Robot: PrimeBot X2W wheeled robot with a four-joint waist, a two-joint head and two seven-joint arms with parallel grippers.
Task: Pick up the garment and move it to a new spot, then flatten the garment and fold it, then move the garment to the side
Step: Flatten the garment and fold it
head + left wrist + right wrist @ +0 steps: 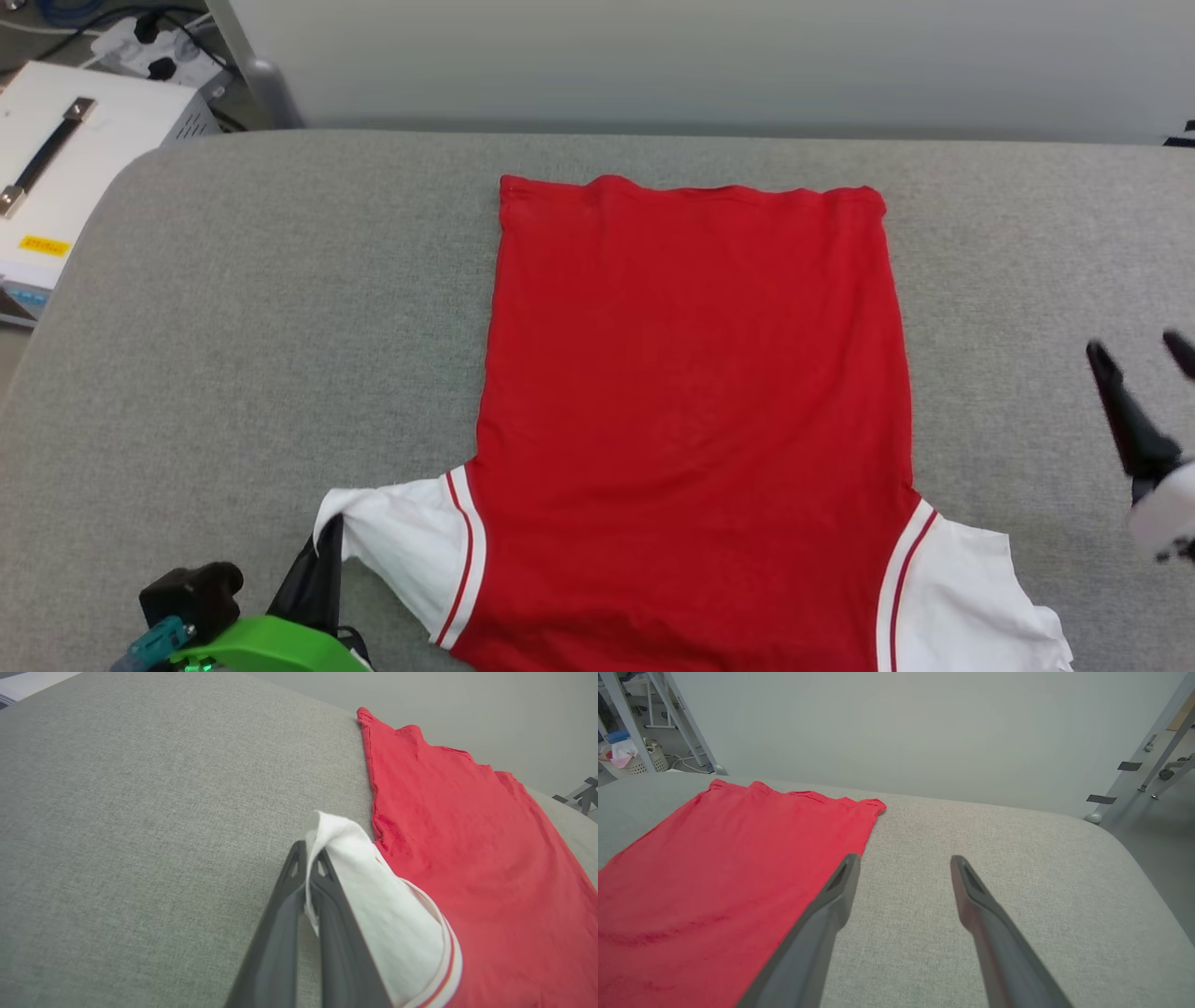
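The hem curls up while the body of the garment [691,401] lies flat, so my right gripper will pinch the hemmed red corner [871,202] next.
The garment [691,401], a red T-shirt with white short sleeves and red-striped trim, lies spread flat on the grey padded table [280,308], hem at the far end, plain red side up. My left gripper [307,856] is shut on the tip of its white left sleeve [383,914], lifting that cloth slightly; in the head view it sits at the lower left [327,537]. My right gripper [903,861] stands open above bare table just right of the shirt's edge, with nothing between its fingers; it appears at the right edge of the head view [1141,359]. The right sleeve [980,588] lies loose.
A white case with a black handle [65,159] stands off the table's far left corner, with a power strip and cables [154,47] behind it. A pale wall runs behind the table. Metal frame legs [1153,751] stand beyond the table's right end.
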